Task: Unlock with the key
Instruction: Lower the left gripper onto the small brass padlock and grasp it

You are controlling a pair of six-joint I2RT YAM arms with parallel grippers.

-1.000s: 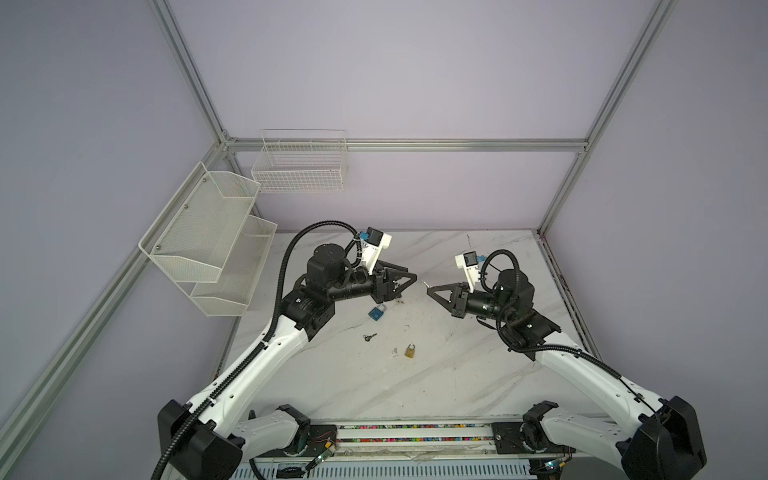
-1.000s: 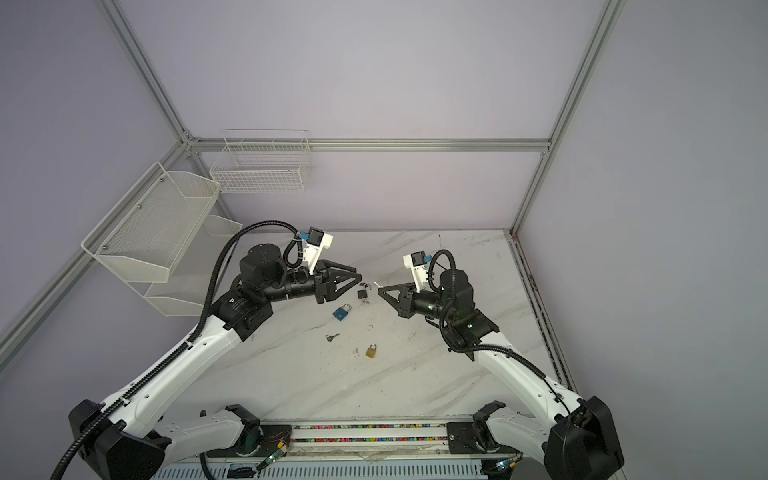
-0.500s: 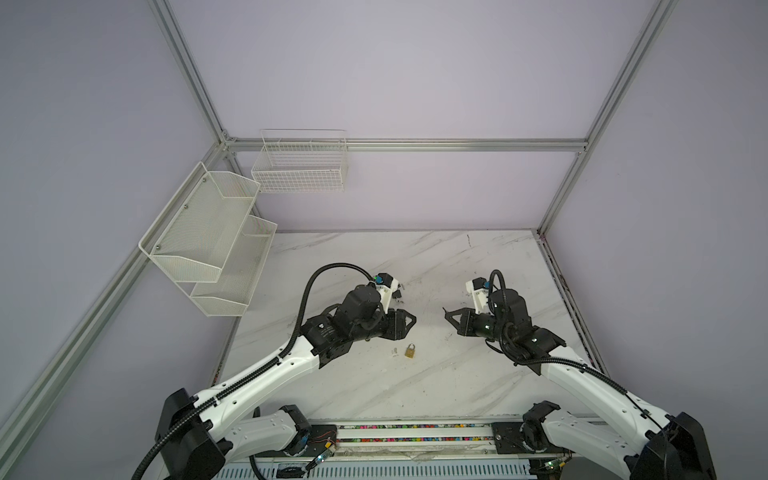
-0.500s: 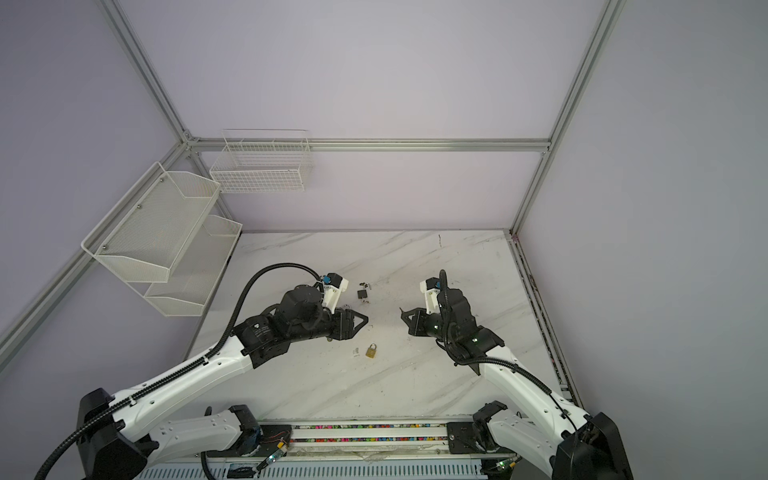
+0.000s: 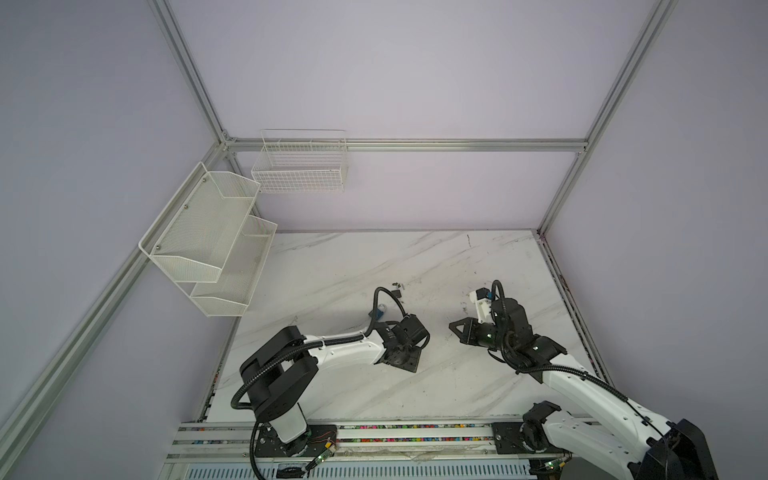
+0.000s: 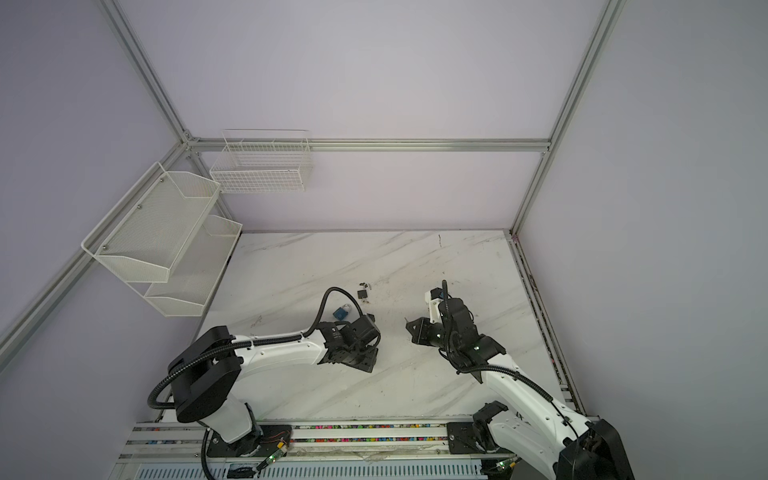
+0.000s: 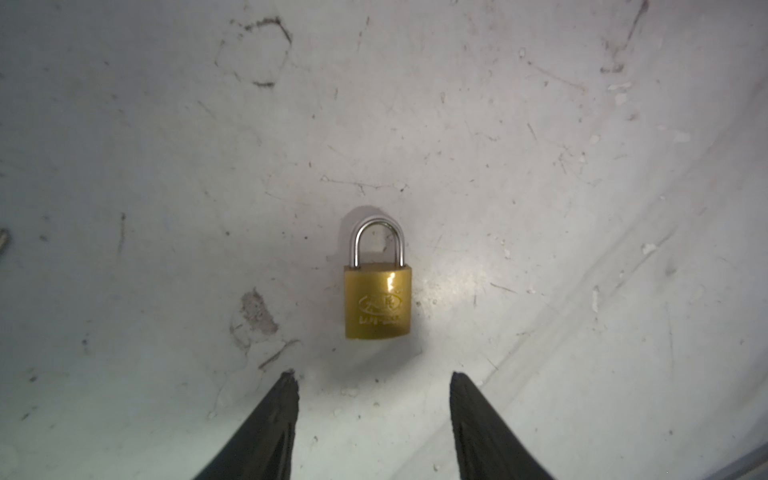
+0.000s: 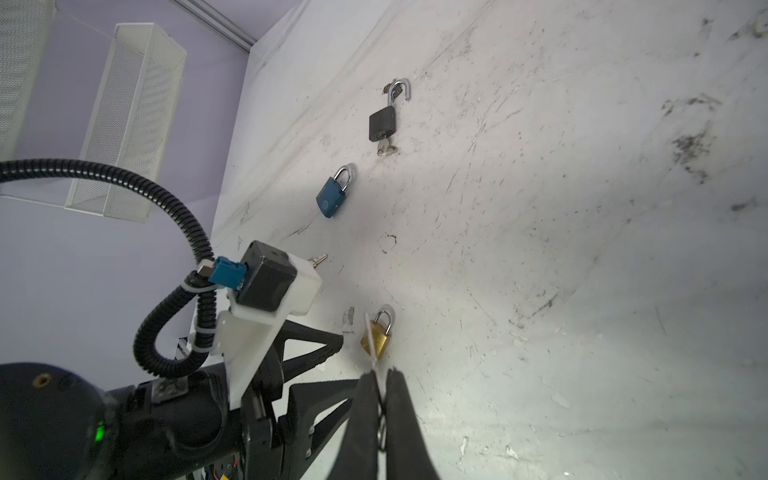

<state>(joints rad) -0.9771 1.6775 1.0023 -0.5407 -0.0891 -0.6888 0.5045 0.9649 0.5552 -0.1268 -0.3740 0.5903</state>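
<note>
I will next grab the brass padlock [image 7: 378, 305] with my left gripper by the sides of its body, so its base and shackle stay free to unlock with the key.
A brass padlock [image 7: 378, 305] lies flat on the marble table [image 7: 540, 208], its shackle closed. My left gripper [image 7: 372, 376] hovers just short of the lock's base, open, with nothing between its fingers. In both top views the left gripper [image 5: 409, 361] [image 6: 368, 360] points down and hides the padlock. My right gripper [image 8: 382, 374] [image 5: 453, 328] is shut on a small silver key [image 8: 372, 353]. The key's blade sticks out toward the brass padlock [image 8: 376, 338]. The right gripper hangs a short way to the right of the left one.
A blue padlock [image 8: 332, 198] [image 6: 341, 312] and a black padlock [image 8: 382, 122] [image 6: 362, 294], open with a key in it, lie farther back. A loose key [image 8: 318, 259] lies near the left wrist camera. White mesh shelves [image 5: 208, 241] and a wire basket [image 5: 299, 166] hang on the walls.
Both arms came down and forward from mid-air. The left gripper swung down over the brass padlock and opened slightly wider. The right gripper stayed shut on the key.
</note>
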